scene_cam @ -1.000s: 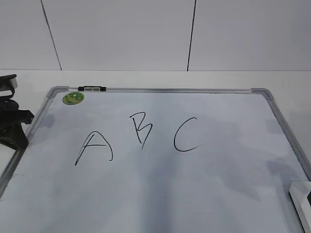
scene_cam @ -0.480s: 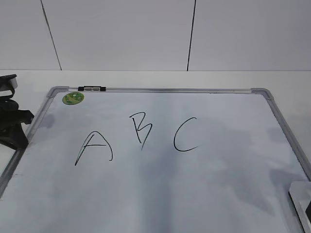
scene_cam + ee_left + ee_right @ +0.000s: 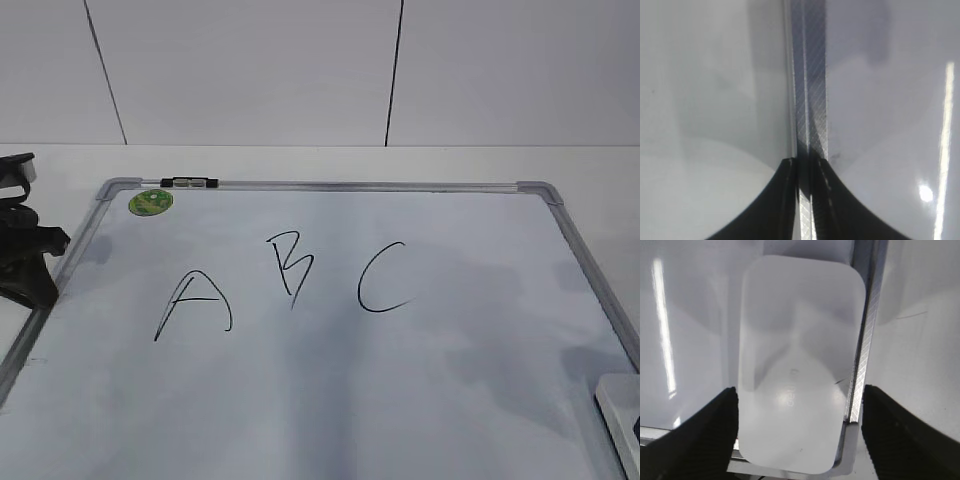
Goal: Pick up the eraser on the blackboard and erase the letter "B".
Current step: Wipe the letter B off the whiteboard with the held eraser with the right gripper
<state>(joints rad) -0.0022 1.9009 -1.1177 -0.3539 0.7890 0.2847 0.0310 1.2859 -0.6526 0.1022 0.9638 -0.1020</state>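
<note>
My right gripper will next grab the white eraser (image 3: 620, 402) by its long side edges, to wipe the letter "B" off the board.
The blackboard (image 3: 450, 360) is a white board with a grey frame lying flat. The letter "B" (image 3: 291, 265) is drawn in thin black marker between "A" (image 3: 195, 303) and "C" (image 3: 382, 278). The white eraser (image 3: 620, 402) lies at the board's near right corner. In the right wrist view the eraser (image 3: 800, 330) lies between the fingers of my right gripper (image 3: 800, 390), which is open around it. My left gripper (image 3: 807, 160) is shut above the board's left frame (image 3: 810, 100). In the exterior view it (image 3: 25, 255) is at the left edge.
A small black-and-clear marker (image 3: 189, 183) lies on the top frame, with a round green sticker (image 3: 151, 202) below it. The board's right frame (image 3: 862, 360) runs beside the eraser. A white wall stands behind the table.
The shadow on the right part of the board has shifted slightly. The eraser, the letters and the left arm have not visibly moved.
</note>
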